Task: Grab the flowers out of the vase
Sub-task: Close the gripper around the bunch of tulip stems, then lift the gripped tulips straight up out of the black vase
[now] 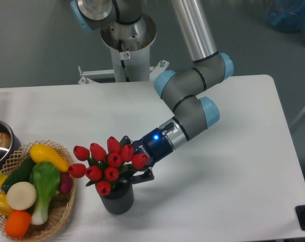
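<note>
I need to grab the flowers by their green stems next. Then I can lift the flowers out of the vase with my gripper.
The flowers, a bunch of red tulip buds with green stems, stand in the dark grey ribbed vase near the table's front, right of the basket. My gripper reaches in from the right at bud height, just above the vase mouth. Its jaws stand about half open, one finger behind the bunch and one in front, straddling its right side. The buds hide the fingertips, and I cannot tell whether they touch the stems.
A woven wicker basket of colourful toy vegetables sits at the front left, close to the vase. A metal pot with a blue handle is at the left edge. The arm's base stands behind the table's far edge.
</note>
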### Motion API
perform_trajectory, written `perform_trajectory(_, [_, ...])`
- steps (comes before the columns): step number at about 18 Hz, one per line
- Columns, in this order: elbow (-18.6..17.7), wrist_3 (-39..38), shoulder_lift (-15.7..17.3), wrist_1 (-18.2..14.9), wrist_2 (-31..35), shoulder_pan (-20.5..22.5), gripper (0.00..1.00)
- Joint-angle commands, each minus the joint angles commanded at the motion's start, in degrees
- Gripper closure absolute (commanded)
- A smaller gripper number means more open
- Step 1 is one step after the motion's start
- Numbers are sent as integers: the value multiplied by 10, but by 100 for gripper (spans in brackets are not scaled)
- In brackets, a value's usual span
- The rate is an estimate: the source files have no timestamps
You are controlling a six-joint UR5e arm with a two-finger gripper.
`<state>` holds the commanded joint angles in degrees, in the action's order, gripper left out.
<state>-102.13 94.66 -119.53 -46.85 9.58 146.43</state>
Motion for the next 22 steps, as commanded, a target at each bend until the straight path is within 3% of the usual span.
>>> perform_trajectory(10, [-3, -1, 4, 0, -15, 1, 75])
perform_trajectory(22, [-4, -111, 70, -1, -19, 19, 75])
